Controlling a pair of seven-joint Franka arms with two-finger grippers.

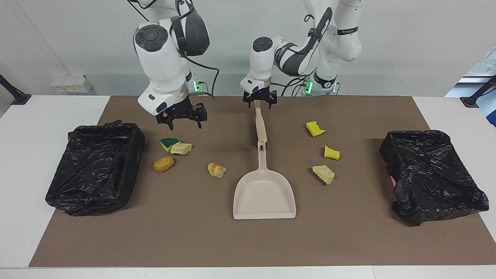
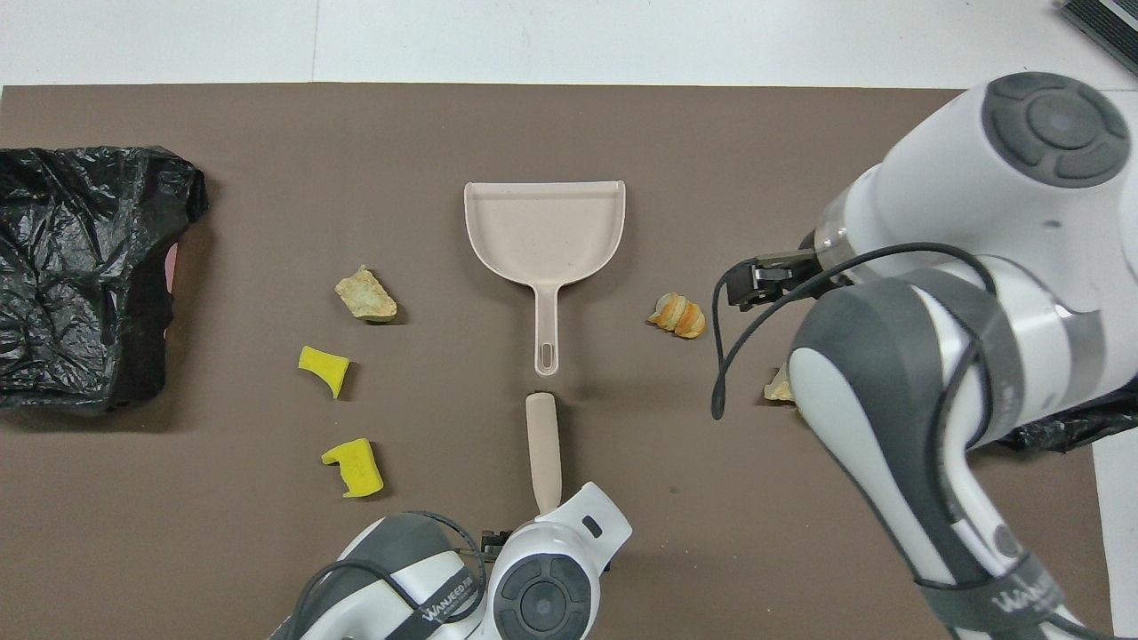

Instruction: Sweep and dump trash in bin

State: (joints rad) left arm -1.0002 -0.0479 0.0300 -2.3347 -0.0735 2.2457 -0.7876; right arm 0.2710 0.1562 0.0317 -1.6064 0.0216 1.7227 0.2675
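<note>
The dustpan's broad scoop is far wider than my fingers, so my right gripper next needs to grip its narrow handle (image 2: 546, 329).
Seven trash scraps lie on the brown mat. Toward the right arm's end are a green-and-yellow sponge (image 1: 167, 143), a beige chunk (image 1: 181, 148), an orange lump (image 1: 163, 164) and a bread lump (image 1: 216, 170). Toward the left arm's end are two yellow sponge bits (image 1: 315, 128) (image 1: 331, 152) and a beige chunk (image 1: 323, 174). The beige dustpan (image 1: 264, 193) lies mid-mat, with the brush (image 1: 260, 124) in line with its handle. My left gripper (image 1: 259, 104) is down at the brush's end nearest the robots. My right gripper (image 1: 184, 123) hangs open and empty over the mat by the green-and-yellow sponge.
Two bins lined with black bags stand at the mat's ends, one at the right arm's end (image 1: 95, 166) and one at the left arm's end (image 1: 430, 174). In the overhead view my right arm hides the sponge, the orange lump and most of the beige chunk (image 2: 778, 388).
</note>
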